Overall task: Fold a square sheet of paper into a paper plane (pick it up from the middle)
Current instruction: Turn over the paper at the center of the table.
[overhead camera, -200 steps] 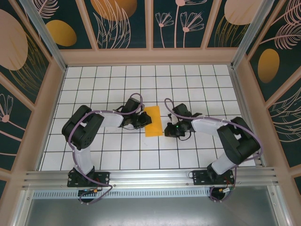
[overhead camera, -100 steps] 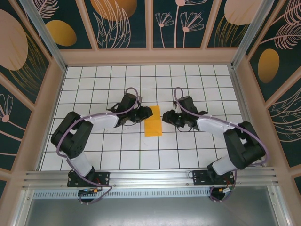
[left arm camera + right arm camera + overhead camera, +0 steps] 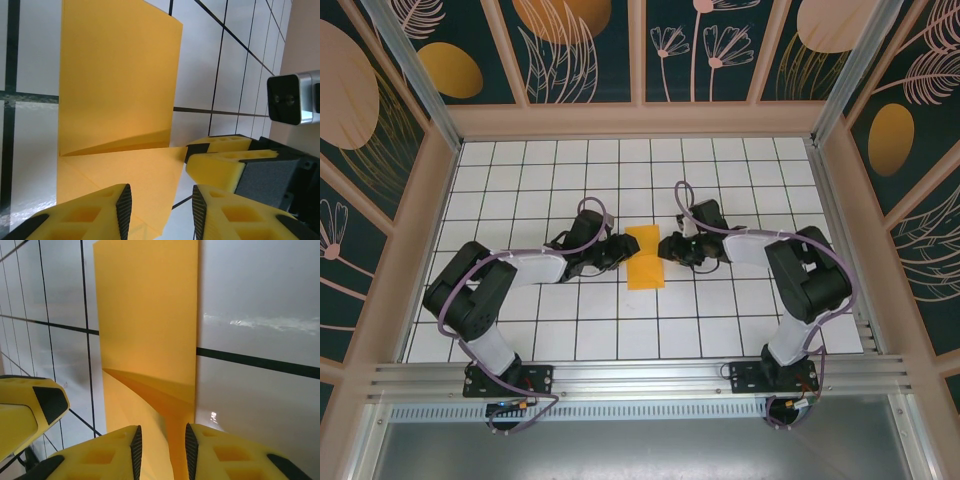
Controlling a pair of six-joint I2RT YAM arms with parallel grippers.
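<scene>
Next, my left gripper takes the paper's raised flap near its middle (image 3: 642, 257) (image 3: 158, 214), to lift the paper from the middle for folding the plane.
The square sheet of paper (image 3: 645, 260), orange-yellow, lies on the white grid as a folded strip about one square wide. My left gripper (image 3: 619, 250) is at its left edge and my right gripper (image 3: 666, 248) at its right edge, both near the strip's far half. In the left wrist view the paper (image 3: 117, 75) has a raised flap reaching between the open yellow fingers (image 3: 90, 215) of the left gripper (image 3: 161, 215). In the right wrist view a lifted fold of the paper (image 3: 147, 315) runs between the open fingers (image 3: 225, 455) of the right gripper (image 3: 161, 452). Neither pair of pads presses the paper.
The wooden frame with dark floral panels (image 3: 640, 60) walls the grid floor (image 3: 620, 330) on three sides. The aluminium rail (image 3: 640, 380) with both arm bases runs along the near edge. The right arm's fingers (image 3: 225, 155) show beside the paper in the left wrist view.
The right gripper has moved along the strip to its far half, while the left gripper has hardly moved. Their jaws, shut a second ago, now stand apart.
</scene>
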